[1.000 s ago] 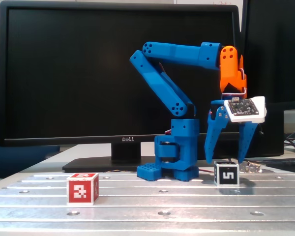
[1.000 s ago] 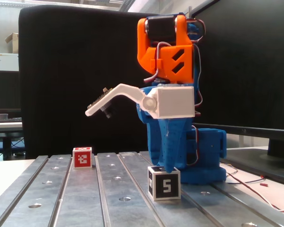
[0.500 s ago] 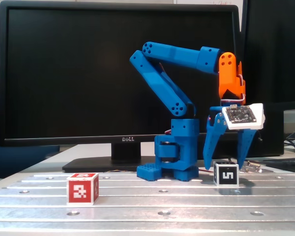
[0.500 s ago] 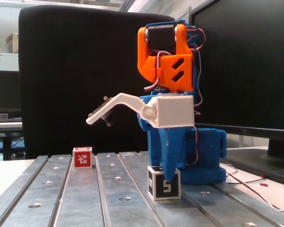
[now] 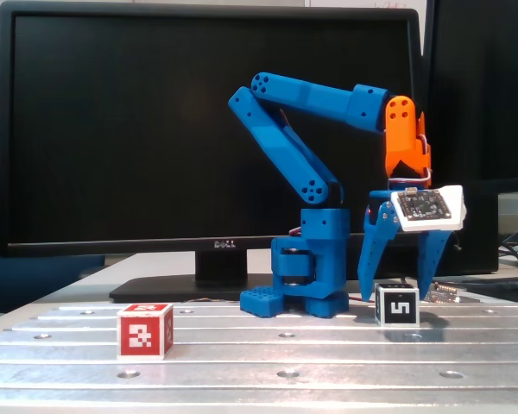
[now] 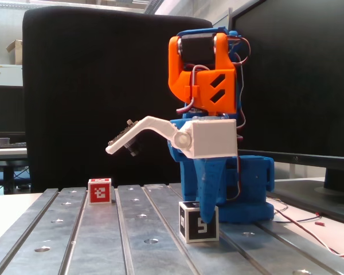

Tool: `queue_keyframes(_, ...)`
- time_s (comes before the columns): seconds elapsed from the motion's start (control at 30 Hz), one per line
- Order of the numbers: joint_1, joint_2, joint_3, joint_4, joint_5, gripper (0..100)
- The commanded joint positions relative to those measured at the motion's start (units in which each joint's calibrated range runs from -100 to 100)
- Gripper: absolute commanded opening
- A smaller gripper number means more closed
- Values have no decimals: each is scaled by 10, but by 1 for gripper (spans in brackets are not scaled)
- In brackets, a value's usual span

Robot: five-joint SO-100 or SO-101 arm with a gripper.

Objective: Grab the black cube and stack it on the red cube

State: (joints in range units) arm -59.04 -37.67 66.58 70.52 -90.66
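The black cube needs to be stacked on the red cube (image 5: pixel 145 330), so my gripper should next grab the black cube by the opposite sides on either side of its white-marked side (image 5: pixel 379 307).
The black cube (image 5: pixel 397 304) stands on the metal table at the right, just in front of the arm's base; it also shows in the other fixed view (image 6: pixel 198 221). My gripper (image 5: pixel 394 295) points down over it and is open. One blue finger (image 5: pixel 369 259) shows on each side of the cube, with the tips near its upper half. From the side the gripper (image 6: pixel 204 199) ends about halfway down the cube's face. I cannot tell whether the fingers touch it. The red cube (image 5: pixel 145 330) stands apart at the left and shows far back in the side view (image 6: pixel 100 191).
The slotted metal table (image 5: pixel 285 354) carries the blue arm base (image 5: pixel 311 276). A large dark monitor (image 5: pixel 216 129) stands behind it. Loose wires (image 6: pixel 309 223) lie beside the base. A black chair back (image 6: pixel 92 86) is behind the table in the side view.
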Motion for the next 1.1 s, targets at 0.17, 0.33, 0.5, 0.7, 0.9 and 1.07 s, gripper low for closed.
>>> queue_keyframes(0.17,-1,-5,47,-56,-1,25)
queue_keyframes(0.33,-1,-5,47,-57,-1,25)
queue_keyframes(0.5,-1,-5,47,-56,-1,25)
queue_keyframes(0.7,-4,-3,46,-54,-5,22)
queue_keyframes(0.9,-7,1,42,-52,-5,15)
queue_keyframes(1.07,-7,-3,46,-52,-5,13)
